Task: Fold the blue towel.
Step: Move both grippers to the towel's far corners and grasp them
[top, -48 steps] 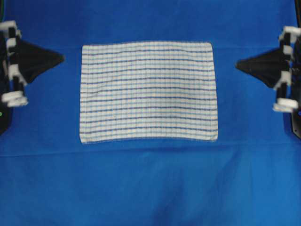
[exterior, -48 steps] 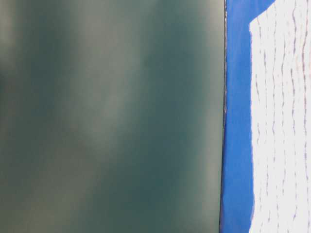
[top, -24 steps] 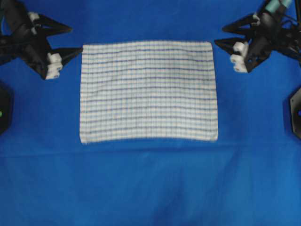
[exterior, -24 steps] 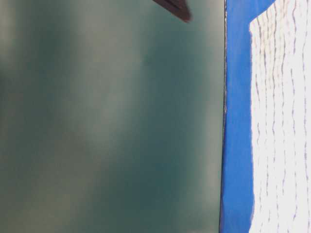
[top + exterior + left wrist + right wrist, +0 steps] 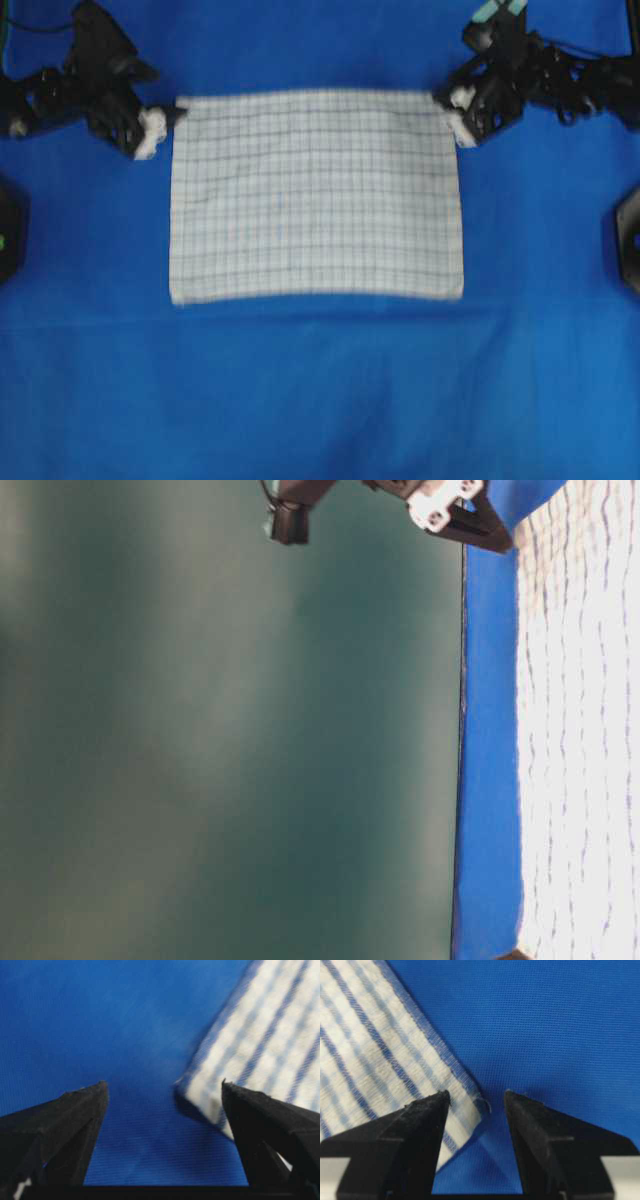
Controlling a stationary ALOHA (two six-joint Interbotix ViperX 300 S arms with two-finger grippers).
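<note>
My left gripper picks up the corner at the end of the checked towel by its hem next, to fold the towel in half.
The blue towel, white with thin blue checks, lies flat on the solid-blue cloth. My left gripper is open at the towel's far left corner; in the left wrist view that corner lies between the jaws, by the right finger. My right gripper is open at the far right corner; in the right wrist view the corner lies between the jaws by the left finger. The towel also shows in the table-level view.
The solid-blue cloth covers the whole table, with soft wrinkles near the front. Black arm bases stand at the left edge and the right edge. A gripper shows at the top of the table-level view.
Both grippers have moved in from the table's sides, turned and come down onto the towel's two far corners. The towel has not moved.
</note>
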